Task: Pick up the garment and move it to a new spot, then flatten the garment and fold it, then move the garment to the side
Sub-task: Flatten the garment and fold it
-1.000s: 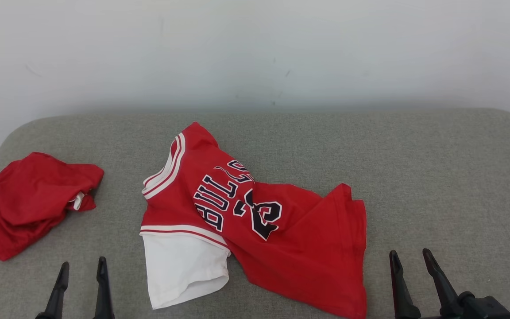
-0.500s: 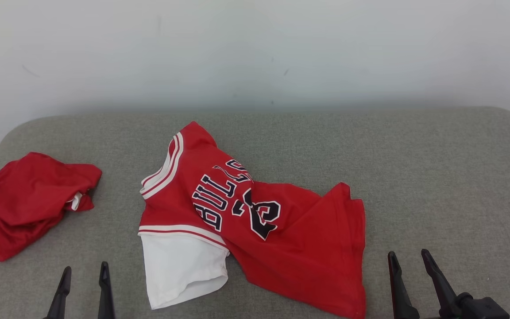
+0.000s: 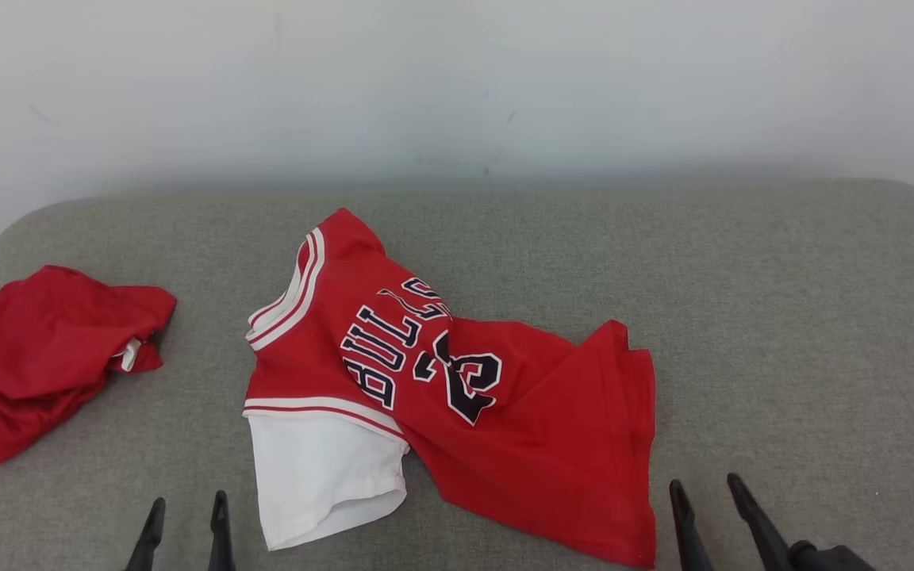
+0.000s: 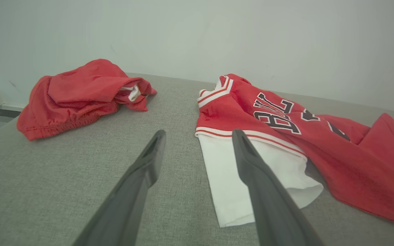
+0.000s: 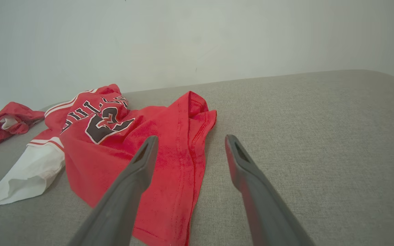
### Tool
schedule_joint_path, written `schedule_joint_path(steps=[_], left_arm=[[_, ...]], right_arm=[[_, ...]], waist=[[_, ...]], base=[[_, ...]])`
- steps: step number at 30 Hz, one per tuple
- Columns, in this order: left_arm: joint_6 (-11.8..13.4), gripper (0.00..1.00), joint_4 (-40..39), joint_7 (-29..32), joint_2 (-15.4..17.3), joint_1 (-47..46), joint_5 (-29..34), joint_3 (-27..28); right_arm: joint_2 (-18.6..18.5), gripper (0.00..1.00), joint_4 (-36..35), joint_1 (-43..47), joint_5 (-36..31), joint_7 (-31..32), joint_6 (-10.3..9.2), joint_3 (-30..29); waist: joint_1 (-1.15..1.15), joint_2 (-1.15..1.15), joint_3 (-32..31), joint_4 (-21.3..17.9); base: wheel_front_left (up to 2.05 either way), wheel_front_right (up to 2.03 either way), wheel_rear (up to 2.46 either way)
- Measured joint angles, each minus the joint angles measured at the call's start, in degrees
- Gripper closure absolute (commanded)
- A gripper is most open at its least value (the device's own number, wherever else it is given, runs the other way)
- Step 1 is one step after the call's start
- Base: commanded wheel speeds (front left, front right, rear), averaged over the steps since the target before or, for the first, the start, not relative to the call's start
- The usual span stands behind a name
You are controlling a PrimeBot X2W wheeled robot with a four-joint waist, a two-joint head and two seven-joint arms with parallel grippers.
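Note:
The white sleeve is gaping at its open hem and the jersey's red body (image 3: 530,428) lies loose, so my left gripper should pinch the sleeve by that hem edge (image 3: 356,510) next.
The garment (image 3: 505,428), a red jersey with black lettering and a white sleeve, lies crumpled in the middle of the grey padded surface (image 3: 782,317). My left gripper (image 3: 189,505) stands open at the near edge, just left of the white sleeve, with nothing between its fingers. My right gripper (image 3: 704,482) is open too, just right of the jersey's red hem. In the left wrist view the open left gripper (image 4: 198,133) points at the jersey's (image 4: 224,116) sleeve edge. In the right wrist view the open right gripper (image 5: 191,137) hovers over the jersey's (image 5: 97,160) hem.
A second red cloth bundle (image 3: 36,357) lies bunched at the far left of the surface, also seen as the red bundle (image 4: 77,95) in the left wrist view. A pale wall (image 3: 457,79) rises behind. Bare grey padding stretches to the right of the jersey.
The camera has tilted a little, lifting the whole scene in the picture. Both grippers sit lower in the head view and nearer the middle, still open. The jersey lies as before.

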Motion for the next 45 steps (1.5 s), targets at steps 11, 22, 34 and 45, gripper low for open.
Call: schedule_joint_path(steps=[11, 22, 34, 45], left_arm=[[-1.04, 0.00, 11.37, 0.00, -0.35, -4.53, -0.52, -2.83], [-1.38, 0.00, 21.73, 0.00, 0.11, -9.94, -2.78, -6.72], [-1.47, 0.00, 27.96, -0.01, 0.94, -13.22, -6.55, -10.36], [-1.46, 0.00, 31.44, -0.12, 0.93, -15.64, -9.07, -12.66]], right_arm=[[-0.53, 0.00, 8.93, 0.25, 1.45, 0.14, 0.00, 5.24], [-0.51, 0.00, 18.38, -4.95, 3.76, -0.83, 0.00, 10.58], [-0.62, 0.00, 22.09, -8.03, 5.72, -1.33, 0.00, 14.18], [-1.08, 0.00, 20.68, -8.06, 5.98, -1.37, 0.00, 14.94]], waist=[[0.00, 0.00, 1.99, -0.40], [0.00, 0.00, 2.87, -1.21], [0.00, 0.00, 3.32, -1.41], [0.00, 0.00, 3.89, -1.86]], base=[[0.00, 0.00, 0.00], [0.00, 0.00, 0.00], [0.00, 0.00, 0.00], [0.00, 0.00, 0.00]])
